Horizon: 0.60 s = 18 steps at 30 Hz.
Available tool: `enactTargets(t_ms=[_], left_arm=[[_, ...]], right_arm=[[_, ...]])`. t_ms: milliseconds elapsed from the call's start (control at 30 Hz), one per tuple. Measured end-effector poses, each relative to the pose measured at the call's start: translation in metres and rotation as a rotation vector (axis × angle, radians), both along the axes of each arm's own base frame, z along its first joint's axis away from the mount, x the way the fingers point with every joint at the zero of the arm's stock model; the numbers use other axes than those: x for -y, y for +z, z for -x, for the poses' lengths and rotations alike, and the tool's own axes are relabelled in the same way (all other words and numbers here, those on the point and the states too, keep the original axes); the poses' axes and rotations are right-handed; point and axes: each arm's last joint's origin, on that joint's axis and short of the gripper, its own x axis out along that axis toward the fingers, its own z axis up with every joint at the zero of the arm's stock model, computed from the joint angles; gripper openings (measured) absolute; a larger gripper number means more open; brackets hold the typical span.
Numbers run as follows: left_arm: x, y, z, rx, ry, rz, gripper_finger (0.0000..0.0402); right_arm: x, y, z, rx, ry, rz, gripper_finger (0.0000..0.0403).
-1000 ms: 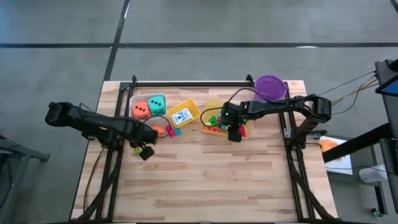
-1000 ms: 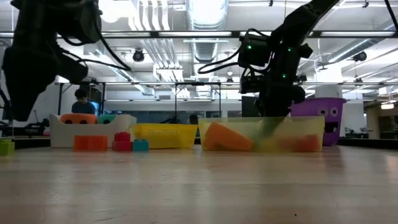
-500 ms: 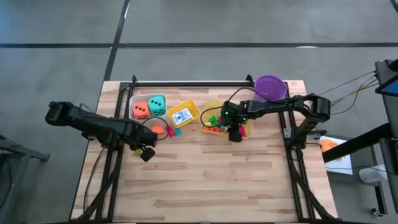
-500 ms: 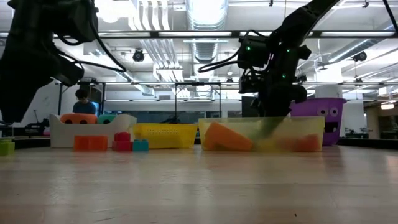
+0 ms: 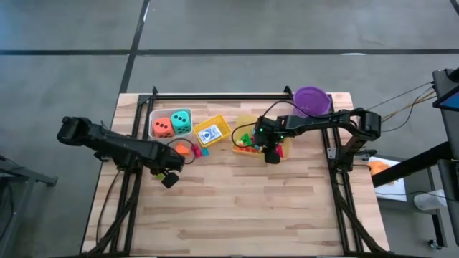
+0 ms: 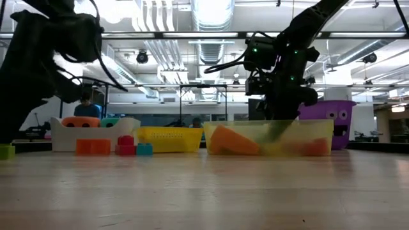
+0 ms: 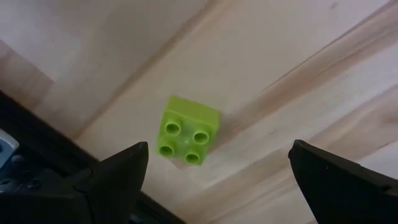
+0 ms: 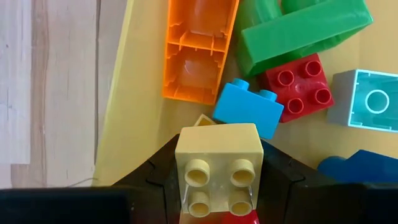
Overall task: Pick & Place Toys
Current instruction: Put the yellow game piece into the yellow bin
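The studs of the lime-green brick (image 6: 6,151) are below my fingers, toward the left in the wrist view. My left gripper should go lower first and then close on it.
A lime-green brick (image 7: 186,130) lies studs up on the wooden table near its left edge, also seen as the lime brick (image 6: 6,151) in the low view. My left gripper (image 7: 217,165) hangs just above it, open, one finger on either side, touching nothing. My right gripper (image 5: 271,153) reaches down into a clear yellowish bin (image 5: 285,147) and is shut on a pale yellow brick (image 8: 216,158). Below it in the bin lie orange (image 8: 199,50), green (image 8: 298,34), blue (image 8: 245,109) and red (image 8: 297,87) bricks. My right gripper pinches the pale yellow brick by two opposite sides (image 8: 182,149) between its two fingers (image 8: 158,171). The fingers come from above, pointing down. The brick sits studs up, held over the other bricks in the bin.
A white bin (image 5: 155,115) with an orange and a teal die stands at the back left, a yellow bin (image 5: 222,125) with a blue-white card box beside it. Loose orange, red and blue bricks (image 5: 192,150) lie before them. A purple bucket (image 5: 312,100) stands at the far right.
My left gripper has gone down toward the lime-green brick, still open. My right gripper has stayed over the bin with the pale yellow brick.
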Motion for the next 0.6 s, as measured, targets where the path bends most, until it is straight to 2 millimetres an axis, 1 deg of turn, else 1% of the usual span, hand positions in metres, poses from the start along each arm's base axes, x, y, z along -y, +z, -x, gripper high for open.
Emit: enactTargets(t_ms=[200,300,600], left_arm=[[0.002,-0.017,-0.005,-0.113,-0.063,0.026,0.0385],[0.001,-0.023,-0.007,-0.145,-0.106,-0.001,0.0385],[0.000,-0.026,-0.007,-0.137,-0.200,0.007,0.0385]], right_arm=[[-0.001,0.000,0.000,0.001,-0.013,-0.019,0.0130],[-0.001,0.000,0.000,0.002,-0.014,-0.022,0.0130],[-0.003,0.000,0.000,0.015,0.014,-0.071,0.0130]])
